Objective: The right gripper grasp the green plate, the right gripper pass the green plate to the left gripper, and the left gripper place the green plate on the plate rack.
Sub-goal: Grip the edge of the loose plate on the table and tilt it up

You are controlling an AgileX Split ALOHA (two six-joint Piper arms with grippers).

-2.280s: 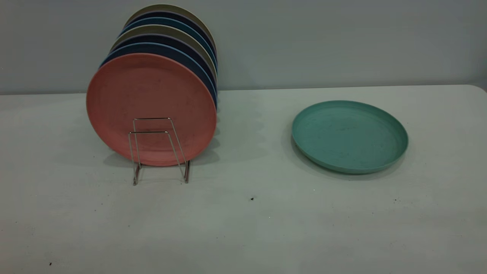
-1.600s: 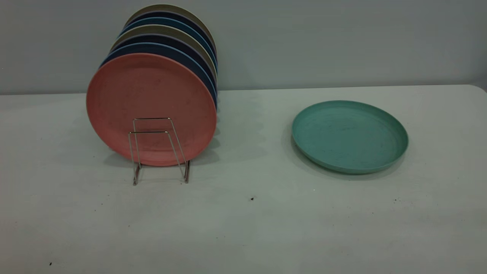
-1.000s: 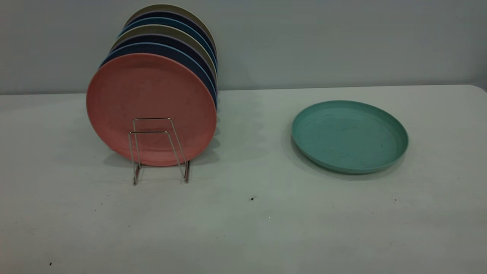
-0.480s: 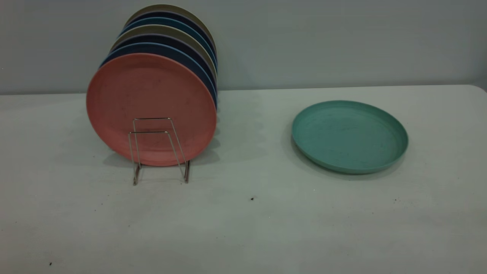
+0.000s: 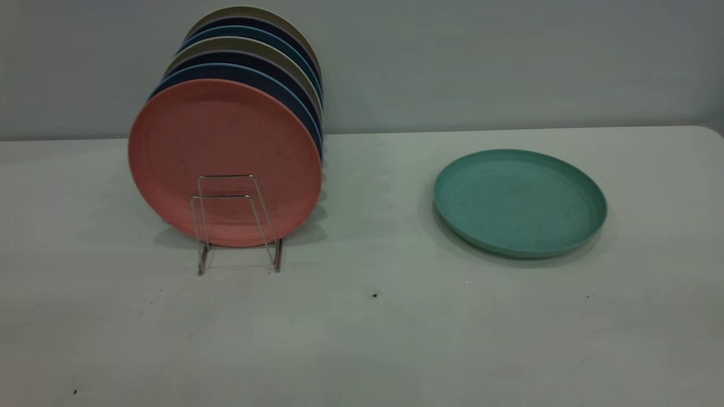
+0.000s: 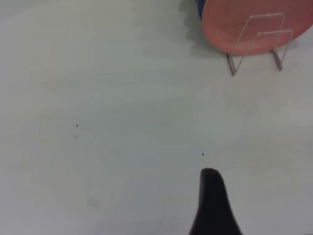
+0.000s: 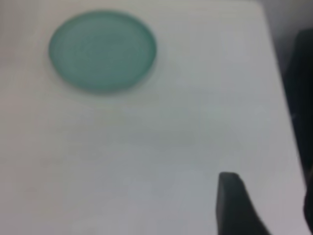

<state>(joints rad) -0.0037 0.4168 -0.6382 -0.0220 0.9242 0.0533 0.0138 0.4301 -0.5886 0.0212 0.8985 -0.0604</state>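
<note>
My right gripper will next grab the green plate by its rim farthest from the rack, leaving its opposite rim for my left gripper.
The green plate lies flat on the white table at the right, and also shows far off in the right wrist view. The plate rack stands at the left, its front wire loops bare in front of a salmon-pink plate; it also shows in the left wrist view. No arm appears in the exterior view. A black part of my left gripper hangs above bare table, well short of the rack. A black part of my right gripper hangs above bare table, far from the green plate.
Behind the pink plate several blue and olive plates stand upright in the rack. A grey wall runs behind the table. The table's right edge shows in the right wrist view, with a dark shape beyond it.
</note>
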